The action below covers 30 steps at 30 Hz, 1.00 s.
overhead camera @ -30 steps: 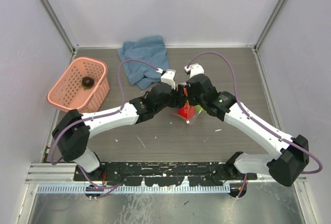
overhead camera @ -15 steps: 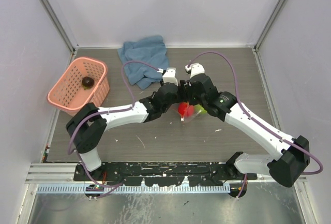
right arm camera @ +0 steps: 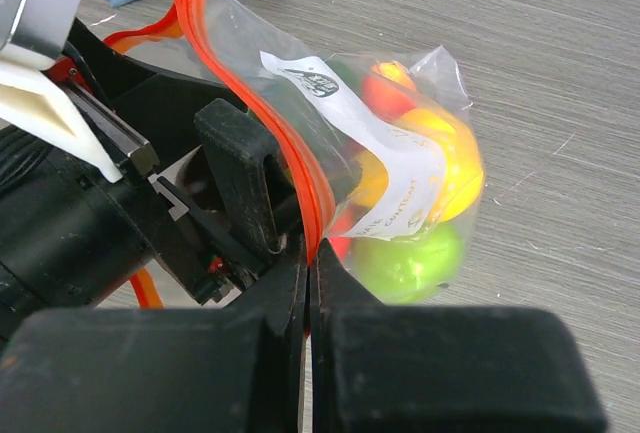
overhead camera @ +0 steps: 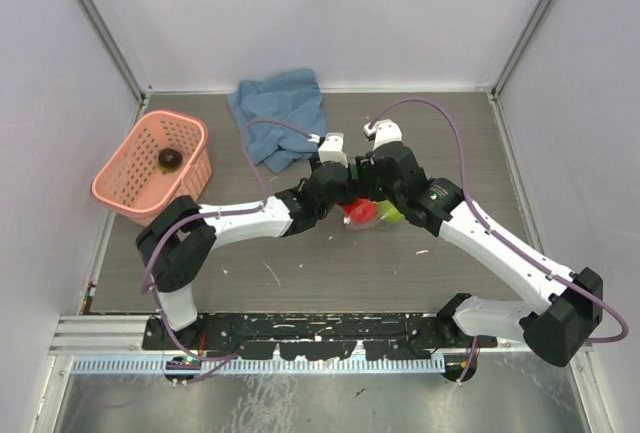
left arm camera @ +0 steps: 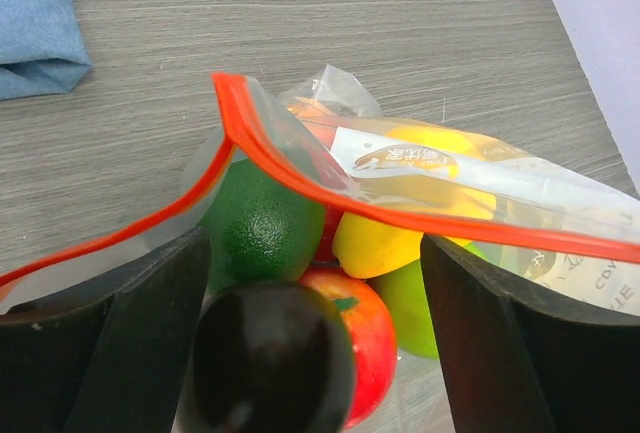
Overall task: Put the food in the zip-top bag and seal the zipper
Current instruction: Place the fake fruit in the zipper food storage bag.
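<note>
My left gripper grabs the bag's red-orange zipper rim (left arm camera: 118,231) across from my right gripper next, to keep the bag's opening open and settle the food inside.
The zip-top bag (overhead camera: 372,213) sits mid-table with its mouth held open. My right gripper (right arm camera: 308,263) is shut on the red-orange zipper (right arm camera: 250,103) strip of the near rim. My left gripper (left arm camera: 310,273) is open, its fingers (left arm camera: 100,333) wide apart inside the bag mouth under the zipper (left arm camera: 300,168). A dark brown fruit (left arm camera: 270,358) lies between them, beside the left finger and apart from the right one. Behind it are a dark green fruit (left arm camera: 260,223), a red apple (left arm camera: 365,338), a yellow fruit (left arm camera: 385,243) and a light green one (right arm camera: 405,258).
A pink lattice basket (overhead camera: 128,188) stands at the left with one dark fruit (overhead camera: 169,158) in it. A blue cloth (overhead camera: 280,108) lies crumpled at the back centre. Grey walls close in the table on three sides.
My left arm has stretched further right, bringing its gripper into the bag mouth. The bag and its fruit have shifted slightly right. The right gripper has kept its hold.
</note>
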Tool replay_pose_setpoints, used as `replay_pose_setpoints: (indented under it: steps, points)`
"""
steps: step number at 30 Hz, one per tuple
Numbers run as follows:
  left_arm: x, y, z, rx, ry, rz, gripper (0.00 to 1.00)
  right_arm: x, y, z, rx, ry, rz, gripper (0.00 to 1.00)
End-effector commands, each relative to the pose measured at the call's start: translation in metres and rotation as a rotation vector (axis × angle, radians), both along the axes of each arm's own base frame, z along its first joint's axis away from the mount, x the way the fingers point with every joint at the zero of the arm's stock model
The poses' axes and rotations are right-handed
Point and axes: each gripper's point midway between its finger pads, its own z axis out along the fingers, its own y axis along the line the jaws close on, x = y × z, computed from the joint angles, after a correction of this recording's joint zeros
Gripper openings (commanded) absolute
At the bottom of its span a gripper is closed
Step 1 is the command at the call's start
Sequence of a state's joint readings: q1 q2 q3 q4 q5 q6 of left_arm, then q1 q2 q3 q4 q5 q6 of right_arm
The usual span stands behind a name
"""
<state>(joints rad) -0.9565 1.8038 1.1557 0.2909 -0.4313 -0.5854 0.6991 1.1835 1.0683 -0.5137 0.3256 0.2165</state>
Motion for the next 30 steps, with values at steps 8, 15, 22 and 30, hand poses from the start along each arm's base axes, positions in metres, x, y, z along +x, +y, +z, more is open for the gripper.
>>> replay_pose_setpoints:
  steps: [8, 15, 22, 30]
  points:
    - [-0.020, 0.003, 0.072, -0.100, -0.061, -0.065, 0.92, 0.003, 0.009, 0.029, 0.096, -0.083, 0.000, 0.01]
    - [-0.045, 0.025, 0.083, -0.042, 0.003, -0.108, 0.93, 0.004, 0.008, 0.029, 0.092, -0.086, -0.007, 0.00]
    - [-0.077, 0.067, 0.079, 0.039, 0.114, -0.101, 0.92, 0.005, 0.010, 0.028, 0.095, -0.084, -0.003, 0.01]
    - [-0.085, 0.111, 0.033, 0.100, 0.212, 0.031, 0.86, 0.004, 0.010, 0.028, 0.099, -0.086, 0.000, 0.01]
